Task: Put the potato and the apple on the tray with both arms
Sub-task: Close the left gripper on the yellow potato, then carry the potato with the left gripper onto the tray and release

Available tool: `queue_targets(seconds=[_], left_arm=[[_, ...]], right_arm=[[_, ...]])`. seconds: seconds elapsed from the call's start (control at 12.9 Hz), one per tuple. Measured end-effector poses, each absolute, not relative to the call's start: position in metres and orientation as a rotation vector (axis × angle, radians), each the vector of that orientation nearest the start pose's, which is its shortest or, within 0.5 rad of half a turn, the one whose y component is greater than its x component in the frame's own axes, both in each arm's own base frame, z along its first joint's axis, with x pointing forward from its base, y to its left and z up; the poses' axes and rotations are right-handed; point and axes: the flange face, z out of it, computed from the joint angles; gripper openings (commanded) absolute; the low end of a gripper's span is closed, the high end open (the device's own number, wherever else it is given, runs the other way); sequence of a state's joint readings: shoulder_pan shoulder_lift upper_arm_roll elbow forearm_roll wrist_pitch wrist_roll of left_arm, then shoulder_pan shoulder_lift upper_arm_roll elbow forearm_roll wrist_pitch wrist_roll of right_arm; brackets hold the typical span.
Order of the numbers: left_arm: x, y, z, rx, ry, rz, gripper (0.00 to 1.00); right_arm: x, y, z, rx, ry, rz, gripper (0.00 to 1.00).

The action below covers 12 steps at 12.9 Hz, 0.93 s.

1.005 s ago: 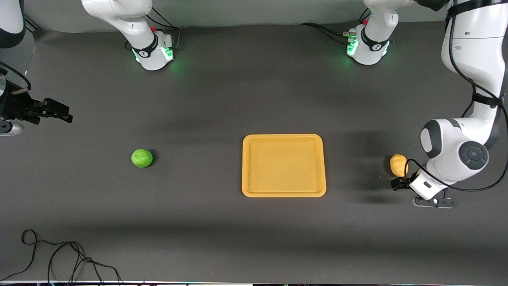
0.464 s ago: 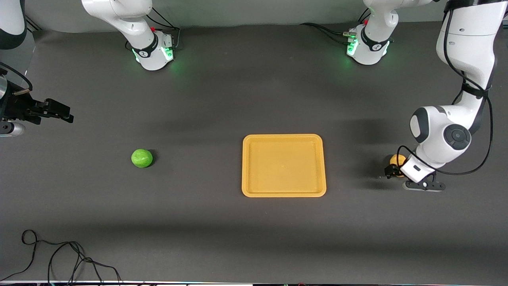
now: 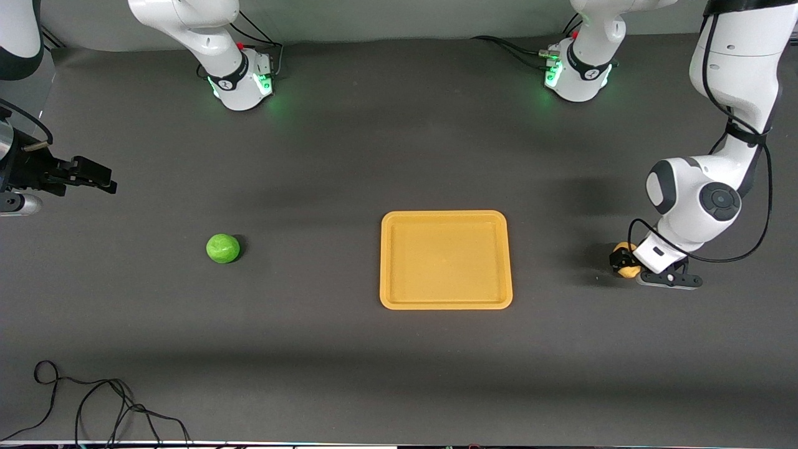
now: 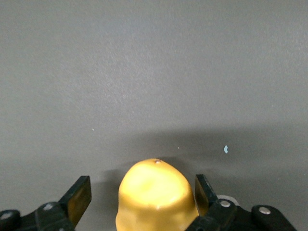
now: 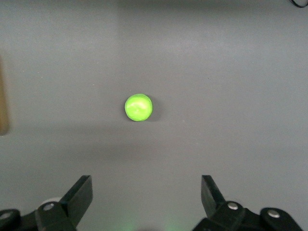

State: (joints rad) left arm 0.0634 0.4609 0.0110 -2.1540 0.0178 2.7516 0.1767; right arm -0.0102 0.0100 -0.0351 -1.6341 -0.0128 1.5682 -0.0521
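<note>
My left gripper should close on the potato now, because my fingers are low on both sides of the potato in the left wrist view.
The yellow-tan potato [image 3: 624,259] lies on the dark table toward the left arm's end. My left gripper [image 3: 626,263] is low around it and open. In the left wrist view the potato [image 4: 156,195] sits between the fingers of the left gripper [image 4: 142,192], close against one finger with a gap to the other. The green apple [image 3: 222,248] lies toward the right arm's end. My right gripper [image 3: 100,178] hangs open and empty high over the table near that end. The right wrist view shows the right gripper [image 5: 147,192] and the apple [image 5: 138,107] well apart. The orange-yellow tray [image 3: 446,216] lies between the two fruits, empty.
Both green-lit arm bases [image 3: 240,81] [image 3: 576,75] stand along the table edge farthest from the camera. A black cable [image 3: 93,405] lies loose at the table edge nearest the camera, toward the right arm's end. A sliver of the tray [image 5: 2,96] shows at the right wrist view's edge.
My left gripper has swung from beside the potato to around it and come down low. The right arm has hardly moved. Apple, potato and tray stay put.
</note>
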Motion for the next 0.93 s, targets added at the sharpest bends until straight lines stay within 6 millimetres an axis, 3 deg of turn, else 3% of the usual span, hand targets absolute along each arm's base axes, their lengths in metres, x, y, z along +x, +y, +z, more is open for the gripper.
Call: queue_targets(seconds=[0.08, 0.15, 0.23, 0.46, 0.77, 0.93], left_arm=[[0.577, 0.042, 0.193, -3.1, 0.186, -0.208, 0.79], [0.576, 0.041, 0.192, -3.101, 0.187, -0.207, 0.6], [0.575, 0.04, 0.191, -3.102, 0.19, -0.203, 0.48], [0.574, 0.037, 0.191, -3.104, 0.195, -0.202, 0.26], [0.578, 0.019, 0.199, -3.127, 0.157, -0.181, 0.28], [0.588, -0.018, 0.228, -3.165, 0.09, -0.116, 0.28]], right_arm=[[0.554, -0.026, 0.589, -3.149, -0.012, 0.121, 1.0], [0.554, -0.026, 0.589, -3.149, -0.012, 0.121, 1.0], [0.554, -0.026, 0.589, -3.149, -0.012, 0.121, 1.0], [0.554, -0.026, 0.589, -3.149, -0.012, 0.121, 1.0], [0.554, -0.026, 0.589, -3.149, -0.012, 0.121, 1.0], [0.554, -0.026, 0.589, -3.149, -0.012, 0.121, 1.0]])
